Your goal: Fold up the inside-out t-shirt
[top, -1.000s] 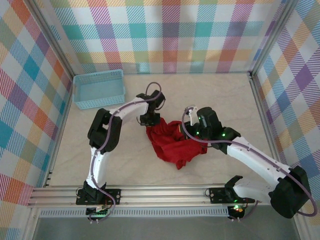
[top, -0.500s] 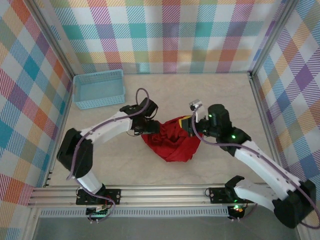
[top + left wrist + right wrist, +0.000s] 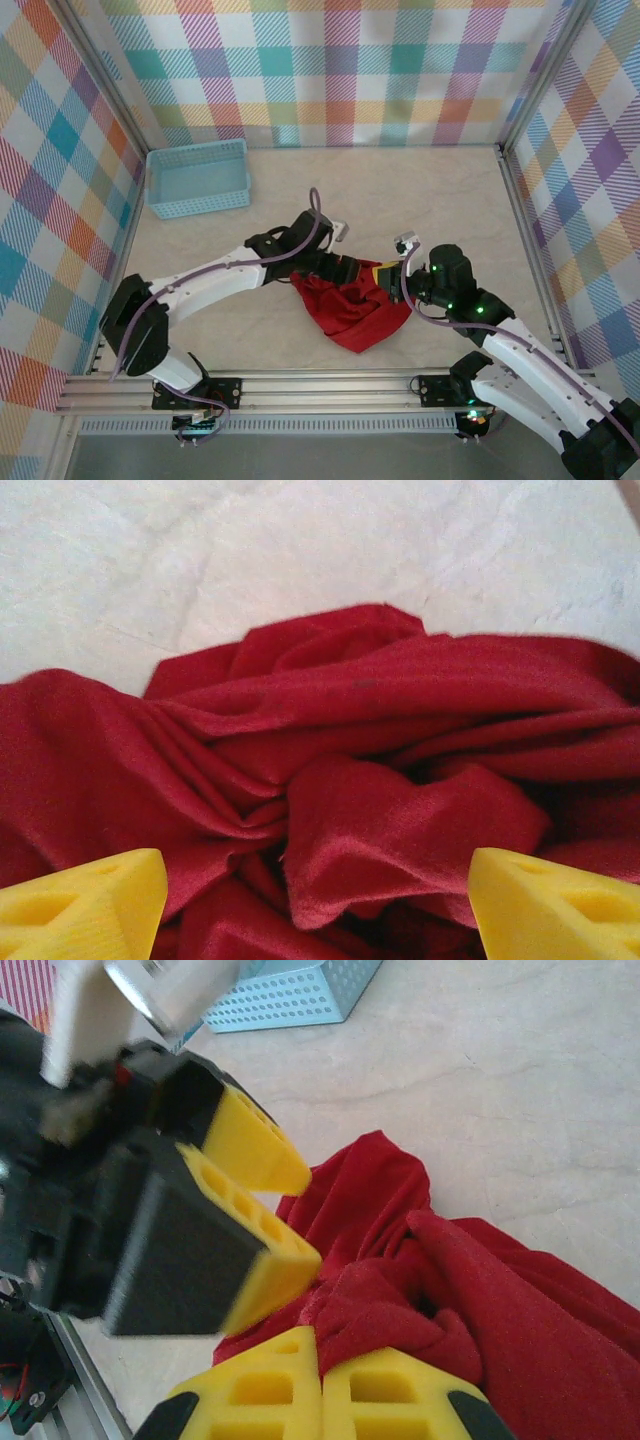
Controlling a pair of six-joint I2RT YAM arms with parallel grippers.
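My left gripper is going to grab the t-shirt's raised fold (image 3: 328, 876) next, beside my right gripper's fold, so both can spread the heap for folding.
The inside-out t-shirt (image 3: 345, 312) is a crumpled red heap in the middle of the table. My left gripper (image 3: 360, 271) hovers at its upper edge, open. In the left wrist view the left gripper (image 3: 320, 910) has its yellow fingertips wide apart, with a ridge of the t-shirt (image 3: 400, 820) between them, not pinched. My right gripper (image 3: 392, 283) is at the heap's upper right corner. In the right wrist view the right gripper (image 3: 320, 1390) is shut on a fold of the t-shirt (image 3: 480, 1290). The left arm's yellow fingers (image 3: 255, 1150) stand close by.
A light-blue basket (image 3: 198, 178) stands at the back left, also seen as a perforated basket (image 3: 300, 995) in the right wrist view. Checked walls close in the back and both sides. A metal rail (image 3: 320, 385) runs along the near edge.
My left gripper has opened, let go of the cloth and swung right, close to the right gripper. The right gripper has shifted right and nearer, still gripping, dragging the heap along.
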